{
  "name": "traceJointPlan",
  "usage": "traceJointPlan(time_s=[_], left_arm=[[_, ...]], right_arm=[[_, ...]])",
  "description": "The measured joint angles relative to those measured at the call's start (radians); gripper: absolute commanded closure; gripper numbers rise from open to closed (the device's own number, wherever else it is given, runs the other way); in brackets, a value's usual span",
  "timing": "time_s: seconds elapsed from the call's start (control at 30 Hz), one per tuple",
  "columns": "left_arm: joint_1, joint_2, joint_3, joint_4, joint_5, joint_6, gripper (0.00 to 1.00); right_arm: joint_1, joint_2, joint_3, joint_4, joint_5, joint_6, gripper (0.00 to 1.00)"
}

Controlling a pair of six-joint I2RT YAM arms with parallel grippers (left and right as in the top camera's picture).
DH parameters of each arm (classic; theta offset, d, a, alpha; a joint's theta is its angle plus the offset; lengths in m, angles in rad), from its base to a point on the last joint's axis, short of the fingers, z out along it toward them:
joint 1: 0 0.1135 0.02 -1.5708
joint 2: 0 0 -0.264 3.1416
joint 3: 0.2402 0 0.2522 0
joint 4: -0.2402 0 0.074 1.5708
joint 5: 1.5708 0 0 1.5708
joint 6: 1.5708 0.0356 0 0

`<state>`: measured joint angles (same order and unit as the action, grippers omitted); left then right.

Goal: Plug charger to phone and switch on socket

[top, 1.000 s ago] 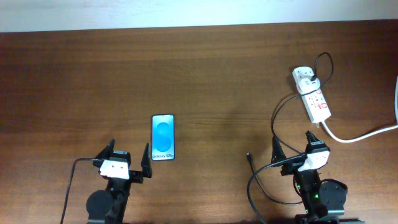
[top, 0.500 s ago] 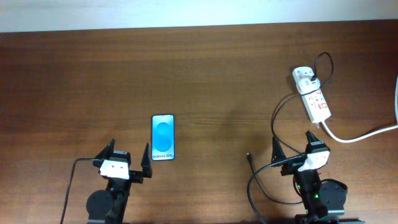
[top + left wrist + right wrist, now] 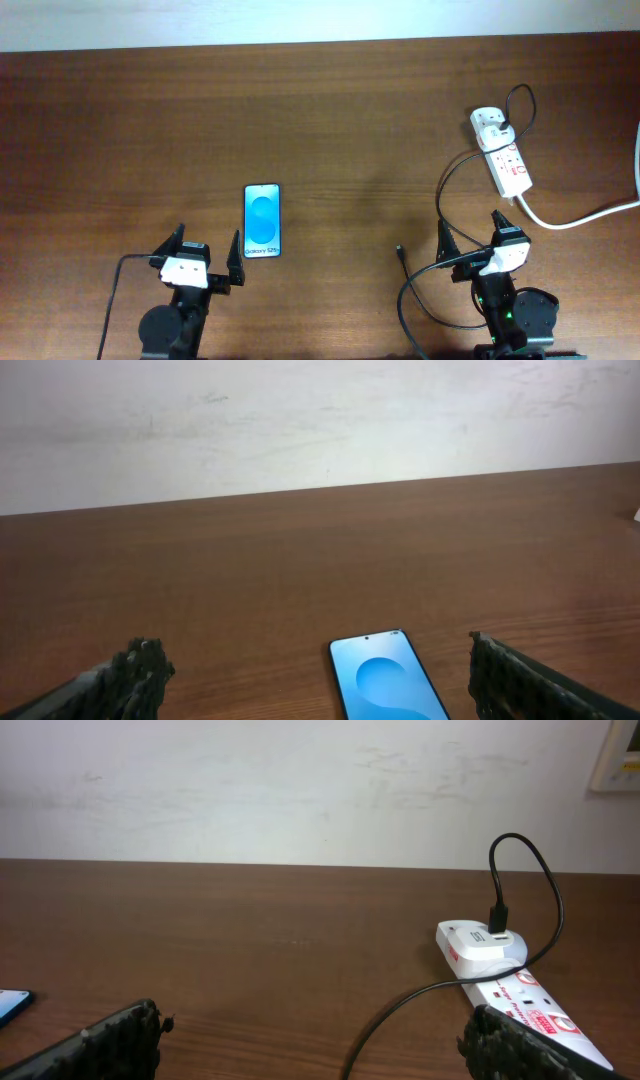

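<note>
My left gripper will next grab the phone [image 3: 262,220] across its long side edges, away from its lettered end, which stays free for my right gripper.
The phone [image 3: 262,220] lies flat with its blue screen lit, left of the table's middle; it also shows in the left wrist view [image 3: 385,680]. My left gripper [image 3: 208,253] is open and empty just below and left of it. The socket [image 3: 502,152] is a white power strip at the right; it also shows in the right wrist view [image 3: 505,980]. The charger [image 3: 445,190] is plugged into the socket's far end, and its thin black cable runs down to a loose tip [image 3: 399,250] on the table. My right gripper [image 3: 470,235] is open and empty beside the cable.
A thick white cord [image 3: 590,214] runs from the socket to the right edge. The robots' black wires [image 3: 415,300] loop near the right arm's base. A white wall [image 3: 300,420] stands behind the table's far edge.
</note>
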<state>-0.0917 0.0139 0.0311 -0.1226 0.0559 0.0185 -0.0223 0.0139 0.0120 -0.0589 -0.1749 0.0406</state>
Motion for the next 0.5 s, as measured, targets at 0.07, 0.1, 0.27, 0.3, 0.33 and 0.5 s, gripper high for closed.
traceJointPlan(time_s=[0.07,0.1,0.27,0.3,0.33,0.5], left_arm=[[0.0,0.0,0.0,0.0,-0.025,0.0,0.01],[0.0,0.0,0.0,-0.002,-0.036,0.0,0.01],[0.0,0.002,0.05,-0.107,0.025,0.0,0.01],[0.0,0.004,0.106,-0.193,0.038,0.0,0.01],[0.0,0.004,0.166,-0.247,0.047,0.0,0.01],[0.0,0.114,0.492,-0.397,0.1,-0.06,0.01]], right_arm=[[0.0,0.0,0.0,0.0,0.0,0.0,0.02],[0.0,0.0,0.0,0.0,0.0,0.0,0.02],[0.0,0.0,0.0,0.0,0.0,0.0,0.02],[0.0,0.0,0.0,0.0,0.0,0.0,0.02],[0.0,0.0,0.0,0.0,0.0,0.0,0.02],[0.0,0.0,0.0,0.0,0.0,0.0,0.02]])
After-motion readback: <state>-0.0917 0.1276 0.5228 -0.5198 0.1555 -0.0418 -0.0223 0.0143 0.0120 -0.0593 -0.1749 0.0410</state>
